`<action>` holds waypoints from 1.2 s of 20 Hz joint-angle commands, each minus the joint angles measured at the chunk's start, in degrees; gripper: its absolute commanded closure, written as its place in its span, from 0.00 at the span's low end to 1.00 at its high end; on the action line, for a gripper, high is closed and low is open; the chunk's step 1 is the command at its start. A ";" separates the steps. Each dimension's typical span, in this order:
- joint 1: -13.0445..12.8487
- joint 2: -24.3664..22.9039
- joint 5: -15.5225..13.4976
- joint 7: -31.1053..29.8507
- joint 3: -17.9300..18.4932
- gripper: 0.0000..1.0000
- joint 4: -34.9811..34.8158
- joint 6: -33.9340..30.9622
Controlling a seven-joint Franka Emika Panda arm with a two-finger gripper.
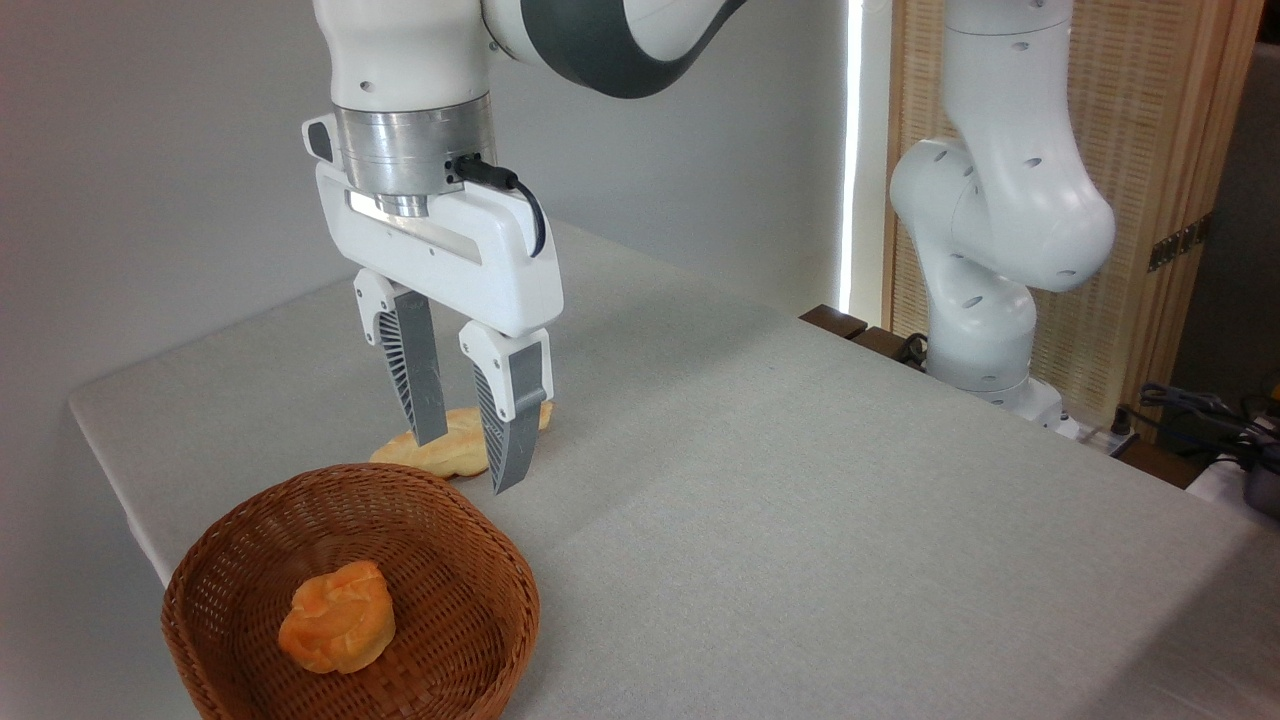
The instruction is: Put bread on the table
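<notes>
My gripper is about to grab the orange-golden bun in the basket (480, 560) by its lumpy body (337, 617). It will then put bread on the tabletop.
The bread (336, 617), a small lumpy orange-golden bun, lies inside the brown wicker basket (480, 560) at the lower left. The basket stands on the light grey table (800, 480). My gripper (470, 465) hangs open above the table just behind the basket's far rim, fingers pointing down and holding nothing. It stands up and to the right of the bun, apart from it.
A paler flat braided loaf (450, 450) lies on the table behind my fingers, partly hidden by them. The arm's white base (985, 330) rises at the table's right rear edge. Cables and dark objects (1220, 430) sit beyond the right edge. The table's left edge runs near the basket.
</notes>
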 commanded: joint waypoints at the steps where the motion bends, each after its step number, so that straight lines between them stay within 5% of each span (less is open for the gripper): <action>1: -0.07 -0.23 -1.72 -0.79 -0.35 0.00 0.29 -1.12; 17: -0.33 -0.32 -1.82 -0.53 -0.61 0.00 -0.58 0.02; 24: -0.77 2.05 -1.21 0.00 -3.51 0.00 -3.83 12.84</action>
